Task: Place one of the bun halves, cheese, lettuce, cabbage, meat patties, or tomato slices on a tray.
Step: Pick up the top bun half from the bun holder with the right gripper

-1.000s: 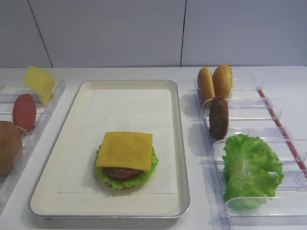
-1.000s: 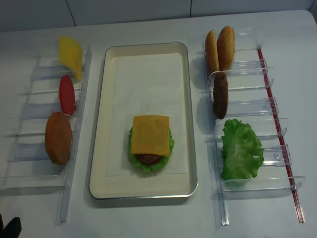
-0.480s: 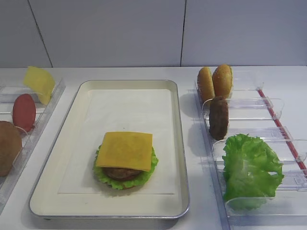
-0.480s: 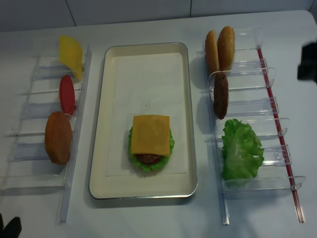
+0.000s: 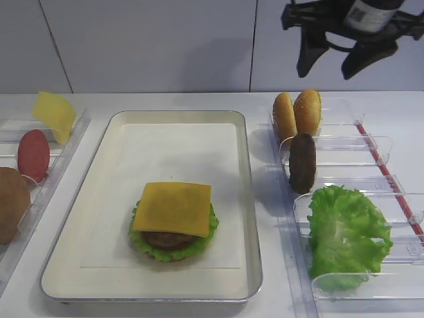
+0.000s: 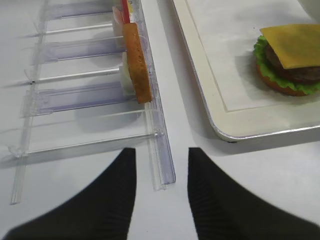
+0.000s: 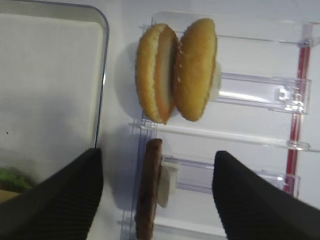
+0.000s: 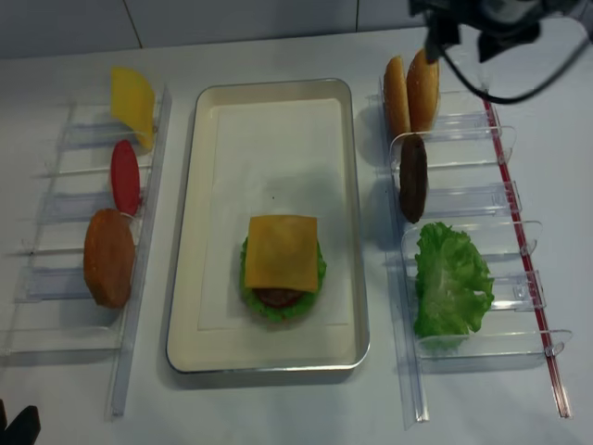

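I should grip the bun half by its exposed upper edge (image 8: 397, 96) with my right gripper next, to put it on the tray. The bun half stands on edge between the rack's bars.
The silver tray (image 5: 250, 199) holds a stack topped by a cheese (image 5: 173, 208) square over a patty, lettuce and a bun base. Two bun halves (image 7: 175, 70) stand on edge in the right rack, with a meat patty (image 5: 303, 162) and lettuce (image 5: 348, 232) nearer the front. My right gripper (image 5: 328, 66) hangs open high above the bun halves and holds nothing. The left rack carries cheese (image 5: 54, 114), a tomato slice (image 5: 33, 154) and a bun (image 5: 12, 204). My left gripper (image 6: 161, 152) is open and empty over the table by that rack's near end. Cabbage is out of view.
Clear plastic slotted racks (image 8: 463, 199) flank the tray on both sides. A red strip (image 8: 519, 232) runs along the right rack's outer edge. A white wall stands behind the table.
My right gripper has come into view from the right and now hangs above the bun halves with its jaws spread wide. Nothing on the table has moved.
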Robot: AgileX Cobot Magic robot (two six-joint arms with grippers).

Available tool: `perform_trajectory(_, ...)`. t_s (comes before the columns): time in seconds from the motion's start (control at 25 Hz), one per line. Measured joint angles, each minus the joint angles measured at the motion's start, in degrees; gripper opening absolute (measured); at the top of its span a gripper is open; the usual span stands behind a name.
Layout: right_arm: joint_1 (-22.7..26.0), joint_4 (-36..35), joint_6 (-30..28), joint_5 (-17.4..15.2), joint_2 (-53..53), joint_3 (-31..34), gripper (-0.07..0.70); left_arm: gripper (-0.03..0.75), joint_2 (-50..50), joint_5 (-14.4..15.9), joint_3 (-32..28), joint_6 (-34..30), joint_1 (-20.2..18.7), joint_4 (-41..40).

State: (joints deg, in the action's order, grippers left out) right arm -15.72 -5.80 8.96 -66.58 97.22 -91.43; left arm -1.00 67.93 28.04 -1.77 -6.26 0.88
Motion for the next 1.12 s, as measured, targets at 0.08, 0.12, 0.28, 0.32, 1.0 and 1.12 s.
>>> perform_trajectory(0.08, -1.2, 0.2, 0.4, -0.1, 3.9, -3.5, 0.505, 0.251, 0.0, 0.0, 0.0, 0.0, 0.0, 0.0)
perform_trajectory(0.12, -1.8, 0.2, 0.7, -0.1, 5.5, -5.2, 0.505, 0.251, 0.0, 0.0, 0.0, 0.0, 0.0, 0.0)
perform_trajectory(0.28, -2.9, 0.6, 1.3, -0.5, 11.7, -10.0, 0.505, 0.251, 0.0, 0.0, 0.0, 0.0, 0.0, 0.0)
perform_trajectory(0.32, -3.0, 0.6, 1.4, -0.5, 13.0, -10.7, 0.505, 0.251, 0.0, 0.0, 0.0, 0.0, 0.0, 0.0)
perform_trajectory(1.0, -3.0, 2.2, 1.7, 2.4, 20.4, -13.3, 0.505, 0.251, 0.0, 0.0, 0.0, 0.0, 0.0, 0.0)
perform_trajectory(1.12, -3.0, 2.2, 1.7, 2.5, 21.5, -13.3, 0.503, 0.251, 0.0, 0.0, 0.0, 0.0, 0.0, 0.0)
